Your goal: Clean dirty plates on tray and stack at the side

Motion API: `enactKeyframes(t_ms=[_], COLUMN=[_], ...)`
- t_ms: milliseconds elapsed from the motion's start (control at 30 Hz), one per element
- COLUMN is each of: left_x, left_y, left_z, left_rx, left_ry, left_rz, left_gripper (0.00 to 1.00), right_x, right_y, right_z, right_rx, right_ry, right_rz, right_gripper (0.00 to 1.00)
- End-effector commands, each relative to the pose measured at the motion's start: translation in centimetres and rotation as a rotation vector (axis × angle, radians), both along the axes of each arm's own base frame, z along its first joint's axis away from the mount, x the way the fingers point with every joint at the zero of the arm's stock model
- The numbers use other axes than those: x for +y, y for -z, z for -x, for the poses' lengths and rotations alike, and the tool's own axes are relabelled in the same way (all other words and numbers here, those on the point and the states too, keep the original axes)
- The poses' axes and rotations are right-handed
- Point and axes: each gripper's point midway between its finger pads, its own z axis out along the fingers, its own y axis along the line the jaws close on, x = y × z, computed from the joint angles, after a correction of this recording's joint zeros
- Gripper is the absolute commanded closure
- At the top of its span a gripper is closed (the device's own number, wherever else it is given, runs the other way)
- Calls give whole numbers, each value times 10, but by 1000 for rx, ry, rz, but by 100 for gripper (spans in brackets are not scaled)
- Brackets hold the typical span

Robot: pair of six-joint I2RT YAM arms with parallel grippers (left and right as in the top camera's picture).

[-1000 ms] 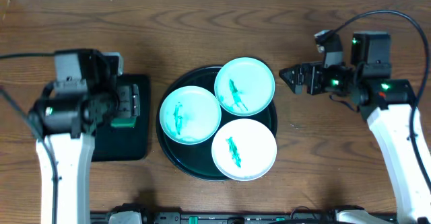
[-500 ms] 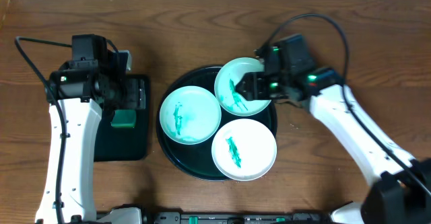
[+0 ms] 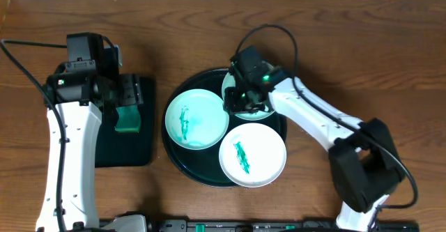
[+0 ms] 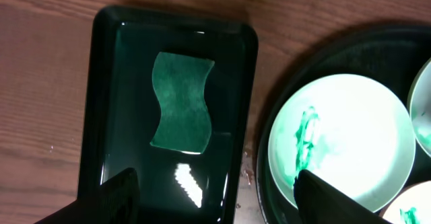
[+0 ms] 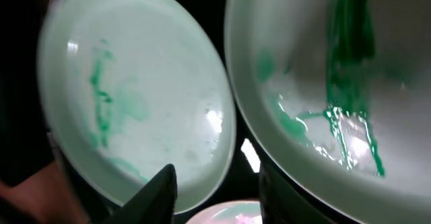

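Note:
My left gripper grabs the green sponge across its middle next, by the long curved sides, which leaves its ends free to wipe dirty plates.
The round dark tray (image 3: 174,152) holds three pale-mint dirty plates with green smears: a left plate (image 3: 197,118), a front plate (image 3: 252,155), and a back plate (image 3: 261,110) mostly hidden under my right arm. My right gripper (image 3: 238,96) hangs low over the back plate's left rim. In the right wrist view its jaws (image 5: 225,207) stand partly apart. The left plate's rim, dark tray and the front plate's edge (image 5: 229,216) show between them. The back plate's rim (image 5: 316,116) lies against the right finger (image 5: 289,197). My left gripper (image 4: 219,207) is wide open and empty.
A black rectangular tray (image 3: 104,152) lies left of the round tray, with a green sponge (image 3: 127,122) in it. The same sponge (image 4: 182,103) lies ahead of my left fingers. My right arm (image 3: 313,120) crosses the table from the front right. Bare wooden table (image 3: 348,44) surrounds both trays.
My right arm has swung in from the table's right side onto the tray, over the back plate, and its jaws have narrowed. The left arm shifted slightly above the rectangular tray.

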Motion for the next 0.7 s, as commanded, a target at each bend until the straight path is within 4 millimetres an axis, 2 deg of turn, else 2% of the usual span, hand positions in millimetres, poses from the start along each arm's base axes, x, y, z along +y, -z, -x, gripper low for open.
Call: enactKeyframes(t_ms=[0,133,333,667], left_x=[4,4,4,5], left_y=[0,7,21,45], left_z=[-4,-5,-8,-12], left_rx=[3,28,73,147], left_ry=[-19,-19,-19,17], left_rz=[-7,-4,1,-7], left_gripper=[25,26,26,26], right_x=[0,4,10,10], right_y=[8,21,24,48], right_z=[-4,2,8,9], right_rx=[-2,23,23,40], right_ry=[49,43,23,80], right_rz=[53,74,84,144], right_gripper=[65,68,71,74])
